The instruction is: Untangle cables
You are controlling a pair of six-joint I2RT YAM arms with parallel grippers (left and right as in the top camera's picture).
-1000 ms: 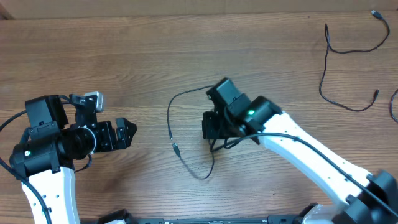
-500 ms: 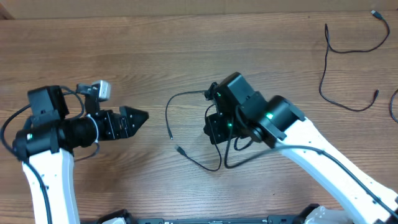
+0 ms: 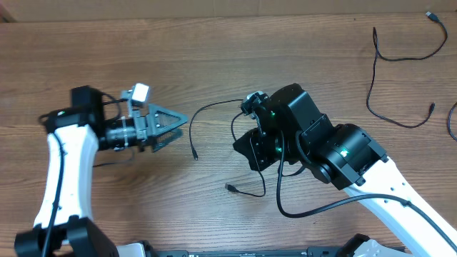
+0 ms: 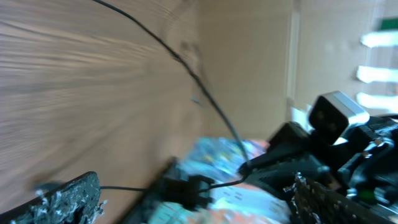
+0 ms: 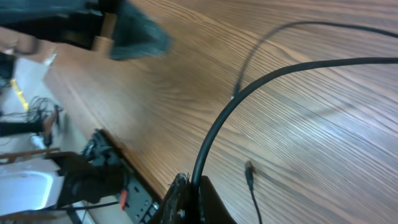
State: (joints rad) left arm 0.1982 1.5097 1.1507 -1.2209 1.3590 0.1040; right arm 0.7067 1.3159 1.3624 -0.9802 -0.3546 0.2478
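Note:
My left gripper grabs the thin black cable point(image 3: 216, 104) point(image 4: 188, 67) along its cord beside my right gripper next, leaving the plug ends free, to untangle the loop.
A thin black cable point(image 3: 207, 109) loops on the wooden table at centre, with one plug end point(image 3: 194, 153) on the left and another point(image 3: 230, 188) lower down. My right gripper point(image 3: 250, 148) is shut on this cable; in the right wrist view the cord point(image 5: 249, 84) runs up out of the closed jaws point(image 5: 193, 196). My left gripper point(image 3: 175, 126) is open and empty, its tips just left of the cable loop. In the left wrist view the jaws point(image 4: 199, 202) are apart, and the cable point(image 4: 186, 62) runs ahead of them, blurred.
A second thin black cable point(image 3: 378, 68) lies apart at the far right of the table. Part of another cord point(image 3: 452, 121) shows at the right edge. The table's back edge point(image 3: 214, 18) runs along the top.
My left arm has swung right and forward, up to the cable loop. My right gripper has shifted slightly right with the cable, and the lower plug end has slid right.

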